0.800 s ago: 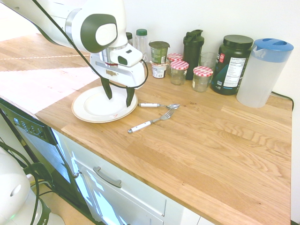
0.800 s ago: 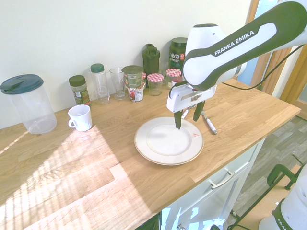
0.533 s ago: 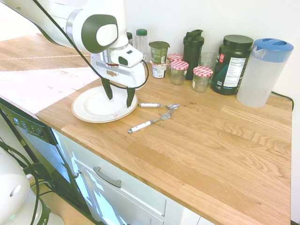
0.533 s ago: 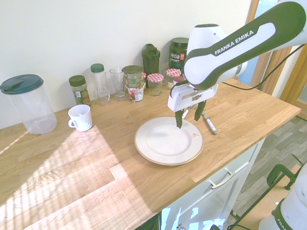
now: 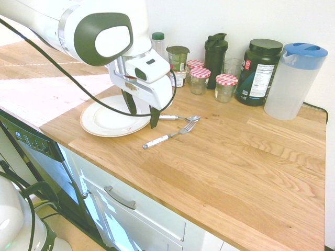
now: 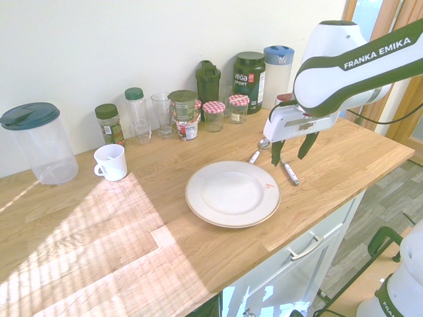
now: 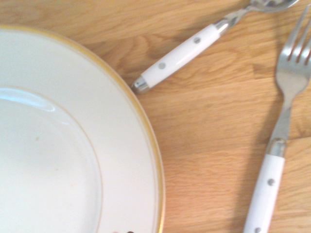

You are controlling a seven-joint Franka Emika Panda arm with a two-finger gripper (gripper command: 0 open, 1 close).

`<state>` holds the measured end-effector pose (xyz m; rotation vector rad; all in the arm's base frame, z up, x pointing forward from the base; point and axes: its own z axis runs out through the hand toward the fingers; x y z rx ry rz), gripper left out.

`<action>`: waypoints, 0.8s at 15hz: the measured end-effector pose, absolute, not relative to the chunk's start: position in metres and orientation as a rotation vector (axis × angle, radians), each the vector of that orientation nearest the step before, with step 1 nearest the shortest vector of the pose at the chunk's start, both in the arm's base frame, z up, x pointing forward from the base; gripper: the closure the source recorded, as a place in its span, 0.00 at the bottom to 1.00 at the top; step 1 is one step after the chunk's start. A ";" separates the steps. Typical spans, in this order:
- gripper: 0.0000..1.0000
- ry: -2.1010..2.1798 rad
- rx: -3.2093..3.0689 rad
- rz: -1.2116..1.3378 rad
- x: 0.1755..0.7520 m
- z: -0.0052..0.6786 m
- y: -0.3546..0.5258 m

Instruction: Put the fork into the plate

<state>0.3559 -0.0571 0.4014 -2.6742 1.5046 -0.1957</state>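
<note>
The fork's pointed teeth lie beside the spoon's bowl. So the gripper grabs the fork by its white handle (image 5: 156,141) (image 7: 266,192) next to put it into the plate.
The fork (image 5: 167,137) lies flat on the wooden counter, right of the plate (image 5: 94,123), with its white handle pointing toward the front edge. In the second exterior view the fork (image 6: 289,172) lies just beyond the plate (image 6: 198,198). A white-handled spoon (image 5: 178,117) lies beside it, its handle end touching the plate's rim. My gripper (image 5: 141,111) hangs open and empty above the plate's right edge, a little short of the fork. The wrist view shows the plate's rim (image 7: 121,121), the spoon handle (image 7: 180,56) and the fork (image 7: 279,145).
Along the back wall stand jars (image 5: 226,86), a black shaker bottle (image 5: 215,52), a dark tub (image 5: 259,70) and a blue-lidded pitcher (image 5: 293,78). A white mug (image 6: 111,162) and another pitcher (image 6: 36,142) are at the far end. The counter's front edge is close to the plate.
My gripper has moved off the middle of the plate toward the fork and spoon. It has stayed open and empty. Fork, spoon and plate have not moved.
</note>
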 end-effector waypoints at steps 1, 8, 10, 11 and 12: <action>0.00 1.535 -2.661 -0.171 0.354 0.399 -0.065; 0.00 1.526 -2.664 -0.064 0.357 0.367 -0.085; 0.00 1.515 -2.659 -0.045 0.357 0.362 -0.087; 0.00 1.514 -2.656 -0.033 0.358 0.358 -0.088; 0.00 1.517 -2.656 -0.022 0.358 0.355 -0.089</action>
